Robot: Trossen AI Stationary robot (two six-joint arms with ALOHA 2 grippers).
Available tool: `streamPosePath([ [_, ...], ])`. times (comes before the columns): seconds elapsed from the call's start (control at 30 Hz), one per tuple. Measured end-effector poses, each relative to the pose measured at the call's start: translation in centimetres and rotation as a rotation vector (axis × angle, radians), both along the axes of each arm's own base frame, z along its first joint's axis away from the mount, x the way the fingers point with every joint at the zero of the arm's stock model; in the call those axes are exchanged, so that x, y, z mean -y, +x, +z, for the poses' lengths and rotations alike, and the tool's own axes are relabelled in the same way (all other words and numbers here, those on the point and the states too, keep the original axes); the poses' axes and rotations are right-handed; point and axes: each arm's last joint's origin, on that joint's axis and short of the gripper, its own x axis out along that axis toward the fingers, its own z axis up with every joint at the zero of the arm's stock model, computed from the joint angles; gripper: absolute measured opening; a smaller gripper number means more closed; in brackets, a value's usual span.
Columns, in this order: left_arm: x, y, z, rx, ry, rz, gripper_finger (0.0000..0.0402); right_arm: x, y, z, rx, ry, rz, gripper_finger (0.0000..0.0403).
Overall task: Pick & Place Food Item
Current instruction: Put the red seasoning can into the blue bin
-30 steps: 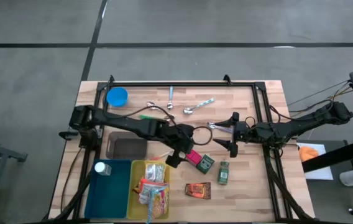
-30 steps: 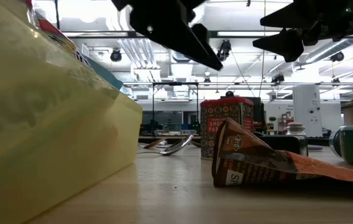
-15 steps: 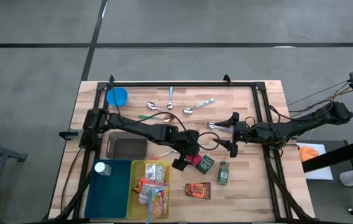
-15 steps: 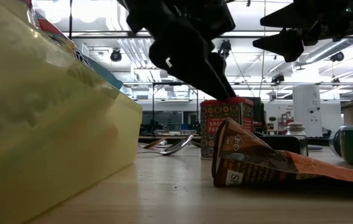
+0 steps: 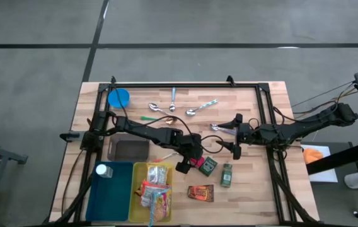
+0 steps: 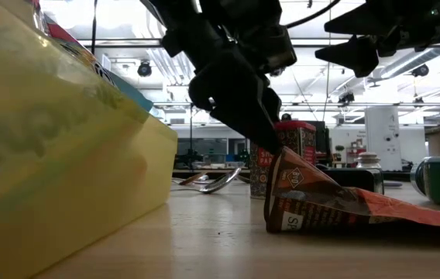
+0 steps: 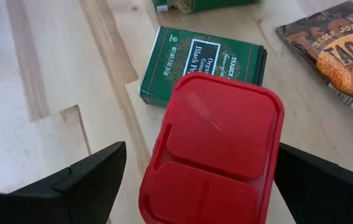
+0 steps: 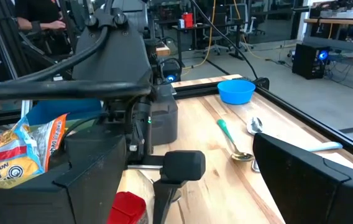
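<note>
In the left wrist view my left gripper's fingers reach down on both sides of the lid, so it is time to close on the red lid point(image 7: 217, 149).
A tin with a red lid point(image 7: 217, 149) stands upright on the wooden table near its middle, also seen in the high view point(image 5: 198, 162) and the low view point(image 6: 286, 151). My left gripper point(image 7: 200, 149) point(image 5: 191, 159) slants down over it, open. Its two fingers stand on either side of the lid, and I see no touch. My right gripper point(image 5: 236, 135) hangs open above the table, right of the middle, with nothing between its fingers.
A green tin point(image 7: 204, 62) lies just to the right of the red one, and a small green can point(image 5: 227, 175) and a brown taco packet point(image 5: 200, 193) lie nearby. A yellow bin point(image 5: 134, 195) with food packets and a blue bin point(image 5: 116, 195) stand near left. Spoons point(image 5: 191, 111) and a blue bowl point(image 5: 119, 98) lie far.
My left gripper has come down and gone a little toward the table's right, onto the red-lidded tin, staying open. Its fingers now reach down beside the tin's top. The tin has not moved.
</note>
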Motion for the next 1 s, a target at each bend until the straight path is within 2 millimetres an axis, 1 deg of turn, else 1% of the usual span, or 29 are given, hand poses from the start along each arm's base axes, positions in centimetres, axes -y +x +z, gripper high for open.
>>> streamPosePath([
  [0.07, 0.0, 0.0, 0.0, 0.0, 0.0, 0.0, 0.0384, 0.0, 0.0, 0.0, 0.0, 0.0, 0.0, 0.0349],
  [0.17, 0.0, 0.0, 0.0, 0.0, 0.0, 0.0, 0.0362, 0.0, 0.0, 0.0, 0.0, 0.0, 0.0, 0.0349],
  [0.53, 0.01, -0.01, 0.0, -0.002, -0.007, -0.004, 0.021, 0.0, 0.0, 0.0, 0.0, 0.0, 0.0, 0.0349],
  [0.77, 0.01, -0.06, -0.03, -0.008, -0.009, -0.006, 0.0206, 0.0, 0.0, 0.0, 0.0, 0.0, 0.0, 0.0349],
  [0.9, 0.02, -0.07, -0.04, -0.009, -0.011, -0.007, 0.0218, 0.0, 0.0, 0.0, 0.0, 0.0, 0.0, 0.0349],
  [1.0, 0.02, -0.07, -0.04, -0.01, -0.012, -0.008, 0.0214, 0.0, 0.0, 0.0, 0.0, 0.0, 0.0, 0.0349],
])
